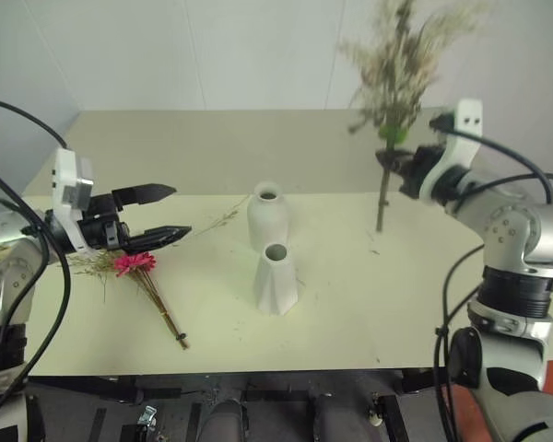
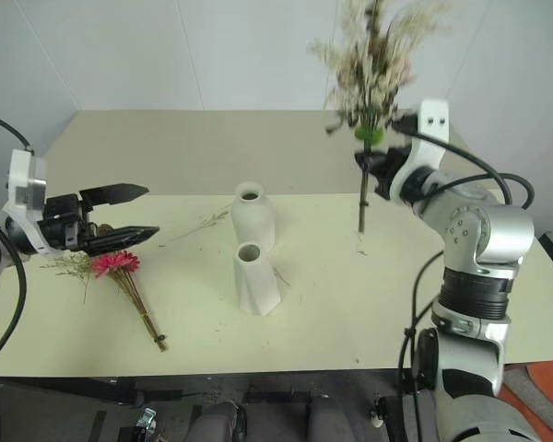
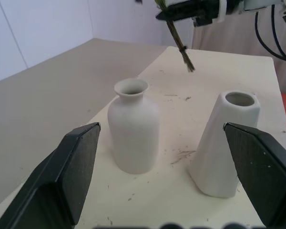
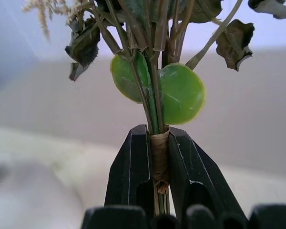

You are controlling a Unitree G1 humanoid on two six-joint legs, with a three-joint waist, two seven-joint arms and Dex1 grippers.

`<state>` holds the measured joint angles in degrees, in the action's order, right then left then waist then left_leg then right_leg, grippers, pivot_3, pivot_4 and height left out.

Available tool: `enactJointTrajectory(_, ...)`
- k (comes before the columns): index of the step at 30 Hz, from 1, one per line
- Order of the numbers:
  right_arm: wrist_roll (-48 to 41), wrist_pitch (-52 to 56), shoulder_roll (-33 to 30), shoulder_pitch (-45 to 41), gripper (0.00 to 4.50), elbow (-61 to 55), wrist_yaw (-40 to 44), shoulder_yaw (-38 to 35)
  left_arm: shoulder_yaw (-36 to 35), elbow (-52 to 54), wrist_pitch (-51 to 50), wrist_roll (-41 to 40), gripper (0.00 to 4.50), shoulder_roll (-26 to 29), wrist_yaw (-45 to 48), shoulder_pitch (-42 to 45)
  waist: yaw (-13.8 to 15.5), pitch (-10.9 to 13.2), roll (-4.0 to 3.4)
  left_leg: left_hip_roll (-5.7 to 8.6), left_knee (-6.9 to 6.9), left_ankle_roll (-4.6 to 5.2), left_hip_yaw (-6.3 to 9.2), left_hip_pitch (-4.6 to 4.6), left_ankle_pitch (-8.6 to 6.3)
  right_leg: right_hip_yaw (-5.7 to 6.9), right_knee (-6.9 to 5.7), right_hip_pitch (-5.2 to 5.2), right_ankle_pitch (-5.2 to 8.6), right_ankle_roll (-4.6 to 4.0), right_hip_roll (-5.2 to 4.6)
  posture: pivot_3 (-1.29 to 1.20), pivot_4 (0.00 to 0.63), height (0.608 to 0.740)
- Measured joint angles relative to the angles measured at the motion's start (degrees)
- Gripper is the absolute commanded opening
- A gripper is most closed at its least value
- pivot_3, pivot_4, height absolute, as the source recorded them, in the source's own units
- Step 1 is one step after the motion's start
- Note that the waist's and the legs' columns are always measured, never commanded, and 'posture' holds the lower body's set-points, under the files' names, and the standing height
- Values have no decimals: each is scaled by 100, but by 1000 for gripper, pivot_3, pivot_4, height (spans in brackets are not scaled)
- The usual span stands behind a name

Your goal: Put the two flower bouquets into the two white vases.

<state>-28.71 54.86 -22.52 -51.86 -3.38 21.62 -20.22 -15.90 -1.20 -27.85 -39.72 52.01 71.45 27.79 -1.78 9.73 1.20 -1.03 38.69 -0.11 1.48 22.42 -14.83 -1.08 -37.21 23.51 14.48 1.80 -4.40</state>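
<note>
The left gripper will next grab the magenta flower bouquet by its brown stems, since the bouquet's petals are delicate and spread open at the top. The bouquet can then go into a vase.
My right gripper point(image 1: 394, 158) is shut on the wrapped stems of one flower bouquet point(image 1: 398, 64), which has cream sprigs, green stems and round green leaves point(image 4: 181, 93). It stands upright, with its stem end point(image 3: 187, 64) hanging above the table to the right of the vases. The other flower bouquet point(image 1: 136, 264), magenta with brown stems, lies flat at the table's left. My left gripper point(image 1: 180, 211) is open just above it and points at the vases. The two white vases stand mid-table: a bottle-shaped one point(image 1: 266, 216) behind and a tapered one point(image 1: 276, 279) in front.
Loose dried sprig scraps point(image 1: 214, 223) lie between my left gripper and the bottle-shaped vase, with small bits near the tapered vase. The table's front edge point(image 1: 258, 373) runs close below. A wall stands behind the table's far side.
</note>
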Motion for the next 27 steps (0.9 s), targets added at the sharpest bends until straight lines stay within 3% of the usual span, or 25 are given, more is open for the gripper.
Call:
enactJointTrajectory(5,-201,-1035,599,-316,252,24,184,62,75,-331,-191,15,4500,12,-36,435,-40,0,-1,0,-2,0,0,9,0,0,0,12,0,0,-1,0,150,740)
enactJointTrajectory(10,-179,-1702,1254,-316,252,74,231,724,197,-330,-497,180,4500,35,-418,542,-75,0,-1,6,2,-21,-1,55,13,-13,-80,82,-1,-1,-2,0,150,740)
enactJointTrajectory(27,98,-2854,1886,-674,252,1043,428,1492,120,-62,-582,177,4500,69,-478,267,-81,2,-3,5,4,-32,1,48,20,-12,-79,83,-1,-2,-1,0,150,740)
